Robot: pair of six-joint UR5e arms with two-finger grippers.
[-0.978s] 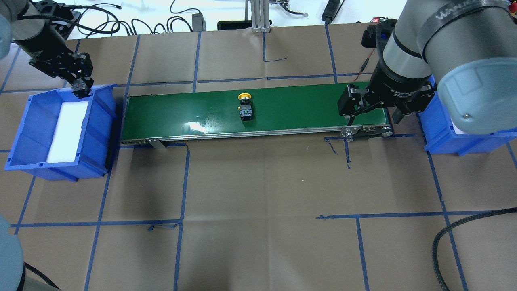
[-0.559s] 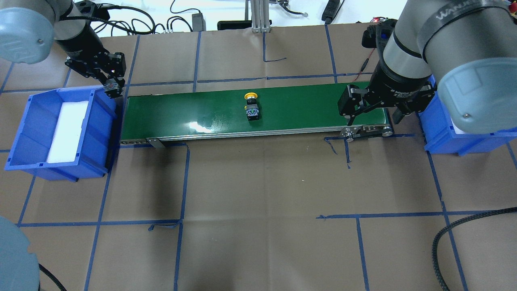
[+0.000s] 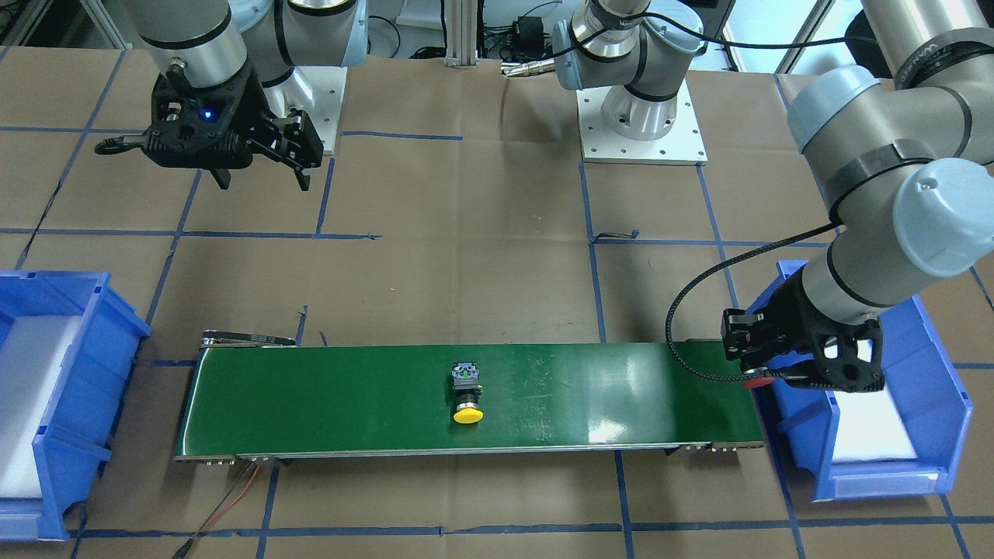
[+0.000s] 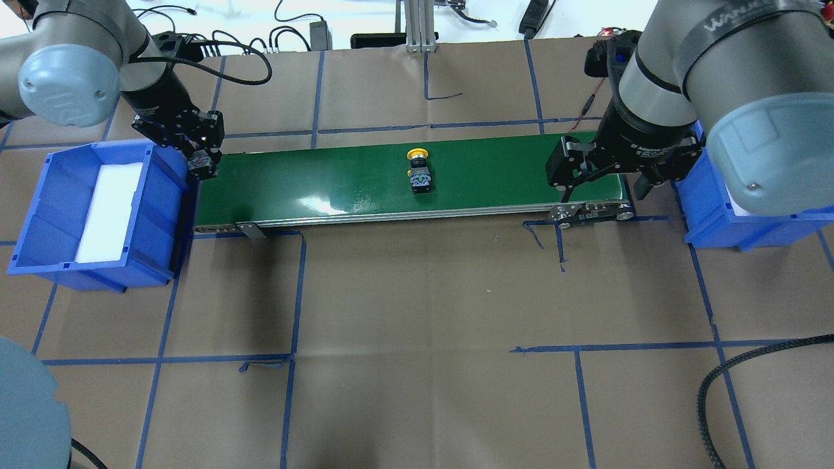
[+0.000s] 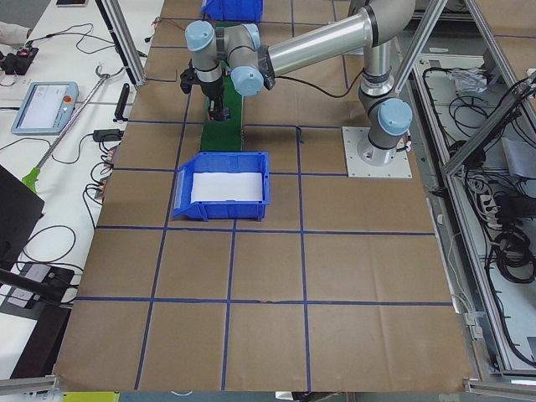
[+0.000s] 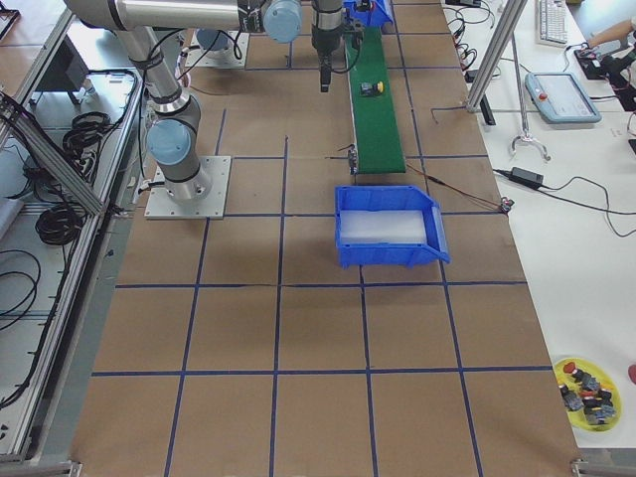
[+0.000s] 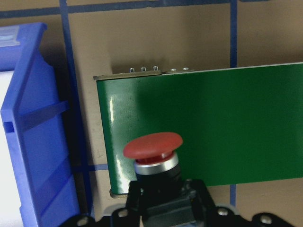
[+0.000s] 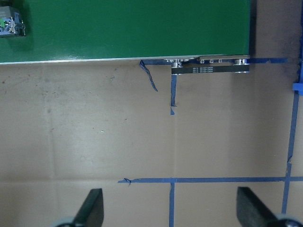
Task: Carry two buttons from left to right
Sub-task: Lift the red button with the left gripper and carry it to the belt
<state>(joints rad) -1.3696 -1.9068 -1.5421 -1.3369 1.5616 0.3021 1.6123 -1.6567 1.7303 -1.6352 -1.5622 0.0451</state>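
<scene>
My left gripper should lower the red button about 9 cm before it lets go of the button, because the red cap (image 3: 759,381) is still high above the green belt (image 3: 755,419).
The red button (image 7: 153,146) is held in my left gripper (image 4: 203,163), which is shut on its black body high above the left end of the green conveyor belt (image 4: 326,176). The red cap also shows in the front view (image 3: 757,380). The yellow button (image 4: 418,172) lies on its side near the middle of the belt; it also shows in the front view (image 3: 467,396) and at the top left of the right wrist view (image 8: 10,26). My right gripper (image 4: 604,189) is open and empty, hovering at the belt's right end, near its front edge.
A blue bin (image 4: 39,215) with a white liner stands off the belt's left end. Another blue bin (image 4: 710,215) stands off the right end, partly hidden by my right arm. Brown paper with blue tape lines covers the table. A black cable (image 4: 717,384) lies front right.
My left gripper has moved right with the red button, from over the left bin to the belt's left end. The yellow button has travelled right along the belt. My right gripper has not moved.
</scene>
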